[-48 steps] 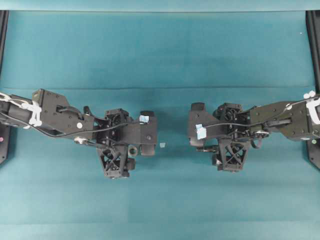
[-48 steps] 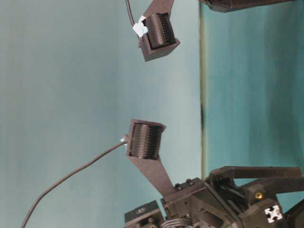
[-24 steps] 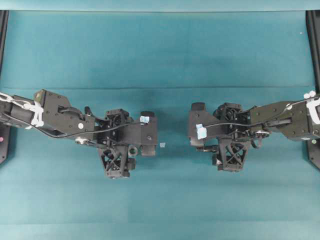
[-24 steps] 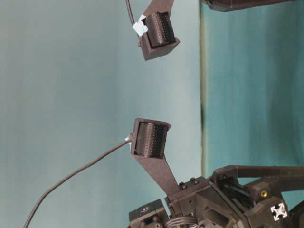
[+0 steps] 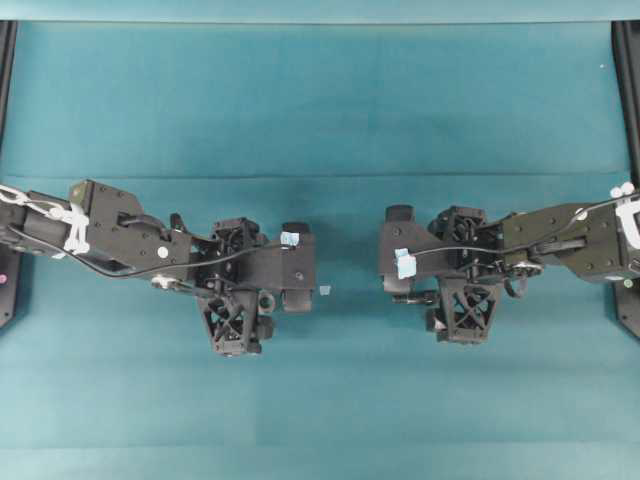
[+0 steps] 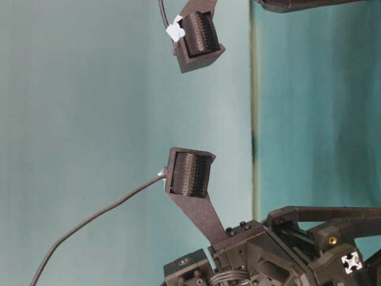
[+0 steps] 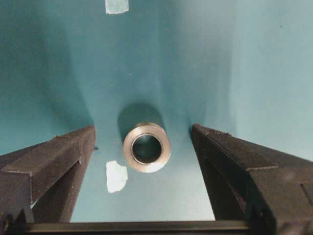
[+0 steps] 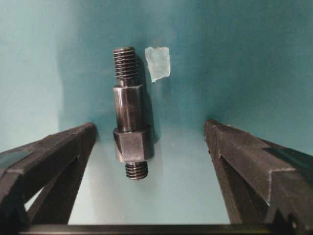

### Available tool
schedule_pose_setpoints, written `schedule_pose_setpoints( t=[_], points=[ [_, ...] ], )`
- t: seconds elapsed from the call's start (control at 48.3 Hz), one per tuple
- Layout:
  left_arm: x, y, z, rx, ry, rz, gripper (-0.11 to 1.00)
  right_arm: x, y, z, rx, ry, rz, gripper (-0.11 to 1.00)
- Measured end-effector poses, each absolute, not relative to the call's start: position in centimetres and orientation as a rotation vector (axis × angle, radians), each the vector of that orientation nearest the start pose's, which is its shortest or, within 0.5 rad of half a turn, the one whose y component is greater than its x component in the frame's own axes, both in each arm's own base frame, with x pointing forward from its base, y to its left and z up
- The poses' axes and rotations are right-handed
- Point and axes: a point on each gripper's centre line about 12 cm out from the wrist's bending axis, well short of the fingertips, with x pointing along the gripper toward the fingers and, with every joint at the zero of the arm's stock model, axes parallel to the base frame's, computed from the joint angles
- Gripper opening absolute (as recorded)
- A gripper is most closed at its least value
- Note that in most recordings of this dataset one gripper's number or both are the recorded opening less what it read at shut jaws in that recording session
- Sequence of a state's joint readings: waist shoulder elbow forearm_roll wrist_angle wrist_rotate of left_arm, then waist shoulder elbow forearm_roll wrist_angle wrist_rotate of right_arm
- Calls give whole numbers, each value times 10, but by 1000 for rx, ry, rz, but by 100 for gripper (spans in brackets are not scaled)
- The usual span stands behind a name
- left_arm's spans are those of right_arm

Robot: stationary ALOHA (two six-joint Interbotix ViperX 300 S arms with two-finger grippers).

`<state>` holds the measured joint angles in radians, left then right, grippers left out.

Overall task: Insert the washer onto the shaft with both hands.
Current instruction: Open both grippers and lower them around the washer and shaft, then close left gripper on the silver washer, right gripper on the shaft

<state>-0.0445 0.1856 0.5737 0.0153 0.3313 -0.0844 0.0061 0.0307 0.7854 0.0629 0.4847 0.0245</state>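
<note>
My left gripper grabs the washer by its outer rim (image 7: 128, 147) next. Then it slides the washer onto the shaft.
The washer (image 7: 146, 147), a thick grey metal ring, stands on end on the teal cloth with its dark hole facing up. My left gripper (image 7: 143, 129) is open around it, one finger on each side and both apart from it. From overhead the washer (image 5: 266, 300) peeks out under the left gripper (image 5: 295, 265). The shaft (image 8: 130, 125) lies flat, a dark stepped rod with threaded ends. My right gripper (image 8: 150, 125) is open, and the shaft lies nearer its left finger without touching it. Overhead, the shaft (image 5: 408, 297) shows beside the right gripper (image 5: 393, 255).
Pale blue tape bits lie on the cloth: one (image 7: 116, 175) beside the washer, one (image 8: 158, 63) by the shaft's far end, one (image 5: 325, 290) between the grippers. Black frame rails (image 5: 628, 90) edge the table. In the table-level view the ribbed wrist-camera housings (image 6: 189, 174) stand far apart.
The left arm has barely moved, and the washer shows just as much from overhead. The right gripper has barely moved. Both grippers stay open.
</note>
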Motion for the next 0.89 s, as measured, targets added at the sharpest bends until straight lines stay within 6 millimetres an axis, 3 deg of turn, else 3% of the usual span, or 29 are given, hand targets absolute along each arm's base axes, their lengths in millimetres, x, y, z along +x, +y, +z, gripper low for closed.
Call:
schedule_pose_setpoints(
  t=[0.766, 0.89],
  points=[
    [386, -17, 100, -34, 1091, 2, 90, 305, 6, 93, 75, 1327, -17, 87],
    [386, -17, 100, -36, 1091, 3, 88, 305, 6, 92, 77, 1328, -18, 81]
  ],
)
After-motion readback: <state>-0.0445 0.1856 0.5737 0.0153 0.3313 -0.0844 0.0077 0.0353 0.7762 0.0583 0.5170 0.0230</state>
